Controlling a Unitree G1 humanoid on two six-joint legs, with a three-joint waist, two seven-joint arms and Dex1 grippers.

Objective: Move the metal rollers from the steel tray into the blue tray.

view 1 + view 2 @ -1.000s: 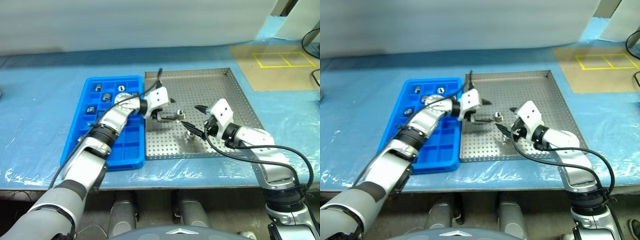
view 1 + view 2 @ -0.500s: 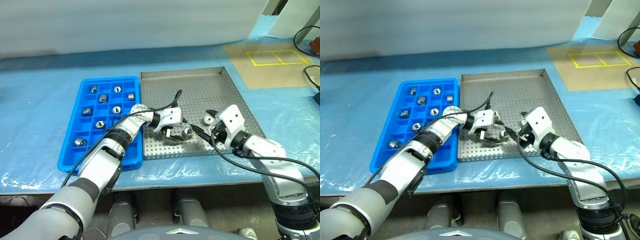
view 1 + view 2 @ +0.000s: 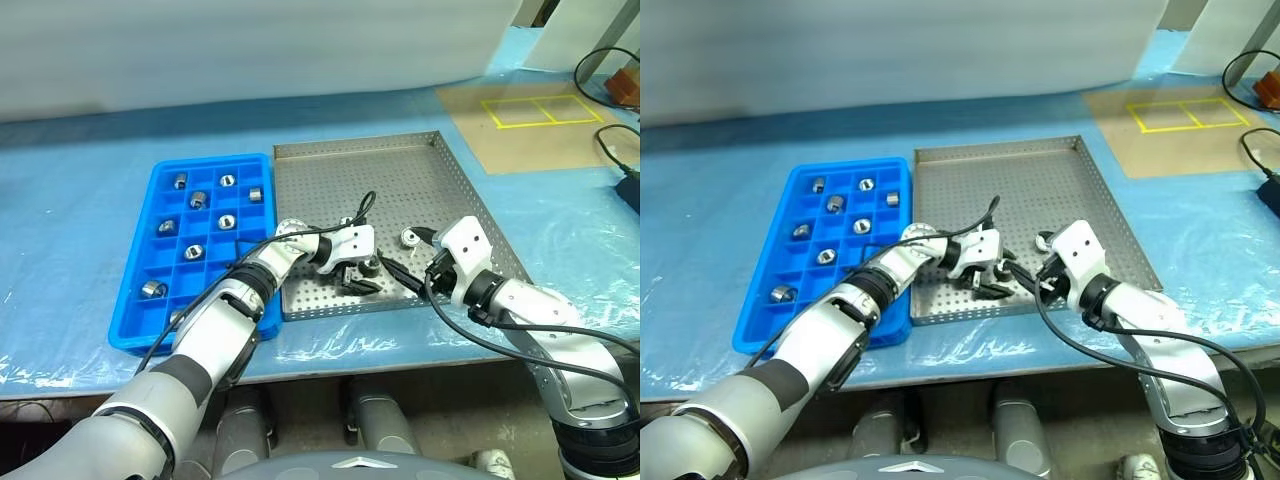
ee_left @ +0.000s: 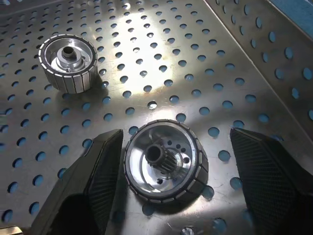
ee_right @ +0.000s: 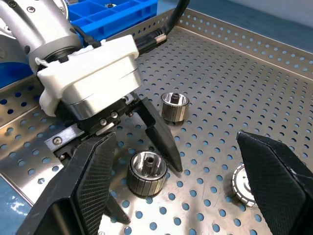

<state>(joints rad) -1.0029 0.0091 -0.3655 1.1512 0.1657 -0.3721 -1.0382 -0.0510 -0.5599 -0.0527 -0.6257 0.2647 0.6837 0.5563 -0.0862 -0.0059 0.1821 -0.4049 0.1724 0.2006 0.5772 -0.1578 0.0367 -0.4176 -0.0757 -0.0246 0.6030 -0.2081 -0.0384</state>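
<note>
The left gripper's fingers are down beside the metal roller's knurled rim in the left wrist view, low over the steel tray (image 4: 161,105), so the left gripper needs to close on the metal roller.
The steel tray (image 3: 400,175) holds three metal rollers. One roller (image 4: 165,166) lies flat between the fingers of my open left gripper (image 3: 362,276); one pad sits close to it and the other stands well apart. A second roller (image 5: 174,106) rests just beyond that gripper. A third roller (image 3: 409,237) lies by a finger of my right gripper (image 3: 406,252), which hovers wide open and empty, facing the left one. The blue tray (image 3: 250,300) lies left of the steel tray, with several rollers (image 3: 198,199) in its compartments.
The steel tray's low front rim (image 3: 350,310) runs just under both grippers. A cable (image 3: 365,203) loops off the left wrist. A brown board with yellow tape squares (image 3: 540,110) lies at the back right, on the blue plastic-covered table (image 3: 70,200).
The view has shifted. My left gripper has come down from the blue tray's side toward the steel tray's front and now straddles a roller. The right gripper has drawn back slightly, still open.
</note>
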